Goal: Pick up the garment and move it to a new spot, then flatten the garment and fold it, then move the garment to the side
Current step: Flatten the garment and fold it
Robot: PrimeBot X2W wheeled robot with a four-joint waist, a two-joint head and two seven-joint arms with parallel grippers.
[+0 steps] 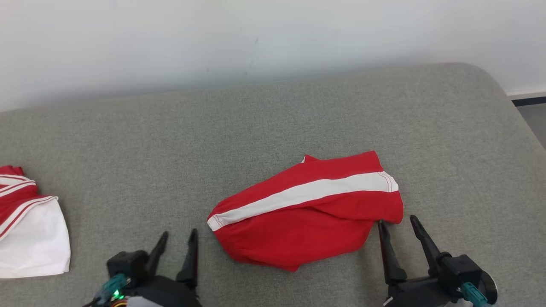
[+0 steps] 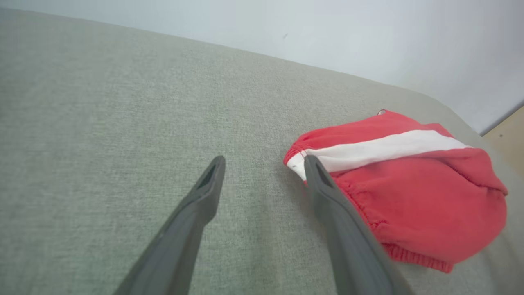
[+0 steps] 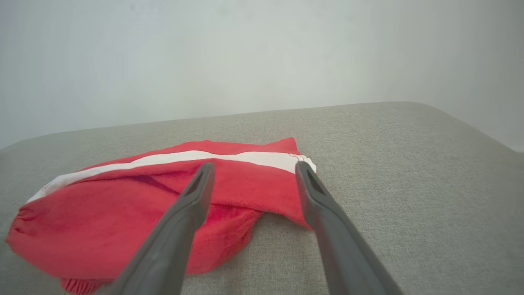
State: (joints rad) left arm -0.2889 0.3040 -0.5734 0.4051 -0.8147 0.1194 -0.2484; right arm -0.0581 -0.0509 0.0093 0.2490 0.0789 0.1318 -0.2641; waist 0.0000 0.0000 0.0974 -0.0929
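Observation:
The shorts are lying slack in a loose bundle. A folded corner sticks out at the waistband end of the stripe, so my left gripper needs to grab the shorts there next.
The garment is a pair of red shorts with a white side stripe, lying folded in a loose bundle on the grey cushion. It also lies at the right of the left wrist view and at the lower left of the right wrist view. My left gripper stands open just left of the garment's near edge, nothing between its fingers. My right gripper is open at the garment's right end, fingertips close to the cloth, holding nothing.
A second red and white garment lies at the cushion's left edge. A pale wall runs behind the cushion. The cushion's rounded right edge drops to the floor. Bare cushion stretches behind the shorts.

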